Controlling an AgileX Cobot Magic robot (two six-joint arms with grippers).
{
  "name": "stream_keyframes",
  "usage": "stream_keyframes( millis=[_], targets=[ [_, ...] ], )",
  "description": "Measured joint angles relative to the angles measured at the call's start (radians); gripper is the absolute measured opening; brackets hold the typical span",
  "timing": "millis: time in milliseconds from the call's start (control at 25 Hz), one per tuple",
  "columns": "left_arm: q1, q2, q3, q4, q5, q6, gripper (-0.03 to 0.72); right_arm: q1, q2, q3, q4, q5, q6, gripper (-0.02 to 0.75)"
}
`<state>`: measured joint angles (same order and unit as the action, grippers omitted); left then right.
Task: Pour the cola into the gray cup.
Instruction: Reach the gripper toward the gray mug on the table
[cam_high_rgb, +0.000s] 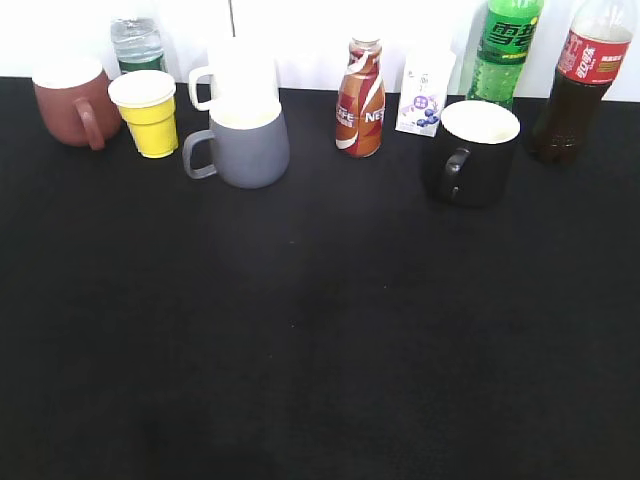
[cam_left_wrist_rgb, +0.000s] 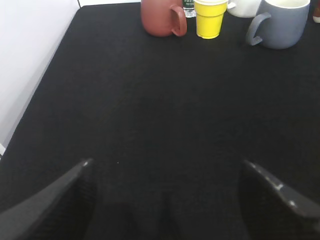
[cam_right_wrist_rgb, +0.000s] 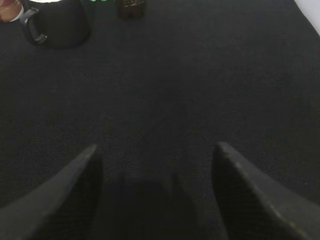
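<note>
Next, my left gripper grabs the cup by its slim, protruding handle (cam_high_rgb: 190, 157), since the gray cup's round body (cam_high_rgb: 254, 152) is wide for my fingers.
The cola bottle (cam_high_rgb: 585, 85), clear with a red label and dark liquid, stands upright at the far right back of the table; its dark base shows in the right wrist view (cam_right_wrist_rgb: 131, 9). The gray cup (cam_high_rgb: 250, 145) stands left of centre at the back, handle to the left, and also shows in the left wrist view (cam_left_wrist_rgb: 281, 22). My left gripper (cam_left_wrist_rgb: 165, 167) is open and empty over bare black cloth, far from the cup. My right gripper (cam_right_wrist_rgb: 156, 150) is open and empty, well short of the bottle. Neither gripper shows in the exterior view.
Along the back stand a brown-red mug (cam_high_rgb: 72, 100), a yellow paper cup (cam_high_rgb: 150, 112), a white mug (cam_high_rgb: 235, 80), a small coffee bottle (cam_high_rgb: 361, 98), a white carton (cam_high_rgb: 423, 95), a black mug (cam_high_rgb: 470, 150) and a green soda bottle (cam_high_rgb: 505, 50). The table's left edge (cam_left_wrist_rgb: 60, 50) borders a white wall panel.
</note>
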<state>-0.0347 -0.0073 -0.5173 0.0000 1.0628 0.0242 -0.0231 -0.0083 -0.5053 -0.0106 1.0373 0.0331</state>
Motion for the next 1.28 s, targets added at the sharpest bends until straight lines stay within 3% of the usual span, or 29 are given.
stream_keyframes(
  millis=[200, 320, 520, 720, 800, 1080, 1280],
  targets=[
    [0.000, 0.000, 0.000, 0.000, 0.000, 0.000, 0.666, 0.000, 0.000, 0.000, 0.000, 0.000, 0.000, 0.520],
    [0.000, 0.000, -0.009, 0.011, -0.017, 0.000, 0.540, 0.000, 0.000, 0.000, 0.000, 0.000, 0.000, 0.520],
    [0.000, 0.134, 0.023, 0.000, -0.631, 0.000, 0.501, 0.000, 0.000, 0.000, 0.000, 0.000, 0.000, 0.520],
    [0.000, 0.620, 0.171, -0.041, -1.296, 0.000, 0.465, 0.000, 0.000, 0.000, 0.000, 0.000, 0.000, 0.520],
    [-0.010, 0.811, 0.187, -0.038, -1.466, 0.000, 0.455, 0.000, 0.000, 0.000, 0.000, 0.000, 0.000, 0.520],
    [-0.313, 1.471, 0.153, 0.015, -1.871, 0.000, 0.453, 0.000, 0.000, 0.000, 0.000, 0.000, -0.001, 0.520],
    [-0.337, 1.790, -0.082, 0.017, -1.916, 0.000, 0.428, 0.000, 0.000, 0.000, 0.000, 0.000, 0.000, 0.520]
  ],
)
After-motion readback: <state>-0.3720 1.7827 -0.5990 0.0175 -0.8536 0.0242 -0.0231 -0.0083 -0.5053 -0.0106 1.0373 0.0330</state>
